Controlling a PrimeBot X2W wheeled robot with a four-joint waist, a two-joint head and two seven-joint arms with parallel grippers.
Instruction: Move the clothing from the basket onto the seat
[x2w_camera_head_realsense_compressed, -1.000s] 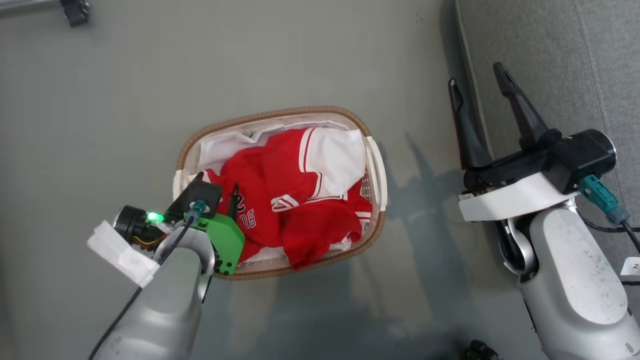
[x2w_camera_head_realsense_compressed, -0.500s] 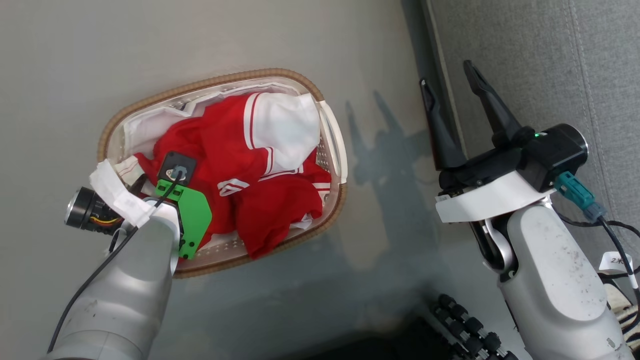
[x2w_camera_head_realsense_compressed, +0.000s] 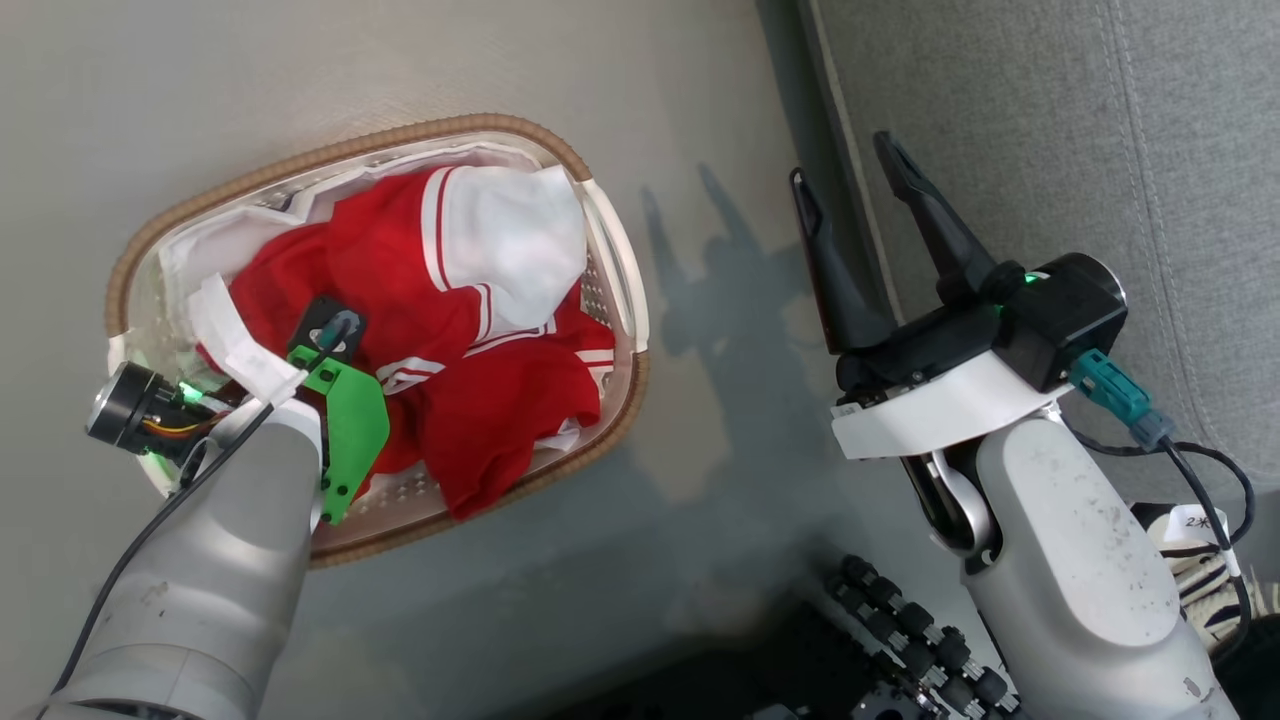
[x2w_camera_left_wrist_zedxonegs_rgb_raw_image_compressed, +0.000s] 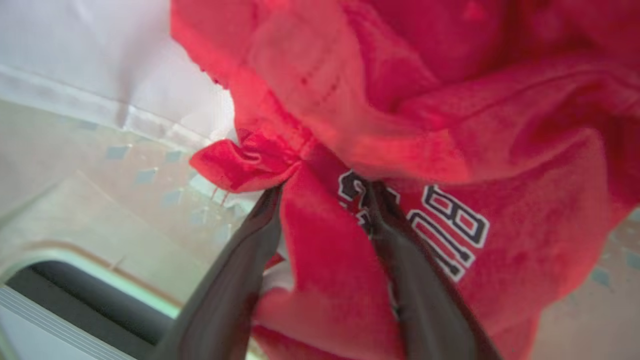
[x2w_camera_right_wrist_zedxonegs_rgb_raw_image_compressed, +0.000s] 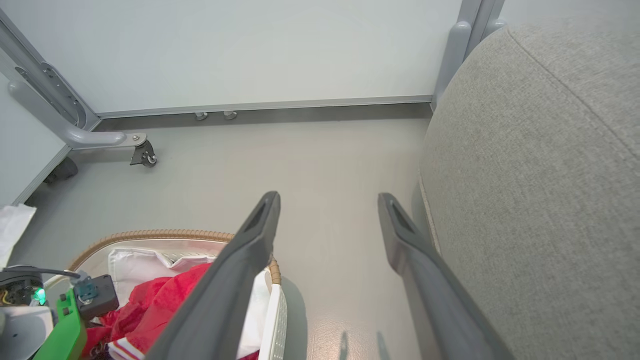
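My left gripper should next lift the clothing out of the basket and hand it to my right gripper, grabbing the red jersey by its fold (x2w_camera_left_wrist_zedxonegs_rgb_raw_image_compressed: 327, 228) beside the lettering.
The basket (x2w_camera_head_realsense_compressed: 352, 152), white with a brown rim, stands on the floor at the left of the head view. Red and white clothing (x2w_camera_head_realsense_compressed: 400, 260) fills it. My left gripper (x2w_camera_left_wrist_zedxonegs_rgb_raw_image_compressed: 322, 190) reaches down into its left part. Both dark fingers (x2w_camera_left_wrist_zedxonegs_rgb_raw_image_compressed: 400, 260) straddle a fold of the red jersey (x2w_camera_left_wrist_zedxonegs_rgb_raw_image_compressed: 320, 280) with navy-white lettering, and the jaws stand apart. My right gripper (x2w_camera_head_realsense_compressed: 840, 160) hangs open and empty over the floor, between the basket and the grey seat (x2w_camera_head_realsense_compressed: 1050, 120). In the right wrist view the right gripper (x2w_camera_right_wrist_zedxonegs_rgb_raw_image_compressed: 329, 200) has the seat (x2w_camera_right_wrist_zedxonegs_rgb_raw_image_compressed: 540, 175) to its right and the basket (x2w_camera_right_wrist_zedxonegs_rgb_raw_image_compressed: 150, 235) at lower left.
A grey frame leg with a caster (x2w_camera_right_wrist_zedxonegs_rgb_raw_image_compressed: 142, 152) stands on the floor by the back wall. Part of my black base (x2w_camera_head_realsense_compressed: 920, 640) shows at the bottom of the head view. A striped item (x2w_camera_head_realsense_compressed: 1200, 570) lies at the seat's front edge. Bare floor separates basket and seat.
The head camera has turned, so the whole picture slid left. My left gripper has sunk further into the clothing and its fingers have drawn slightly closer. The right gripper stays open.
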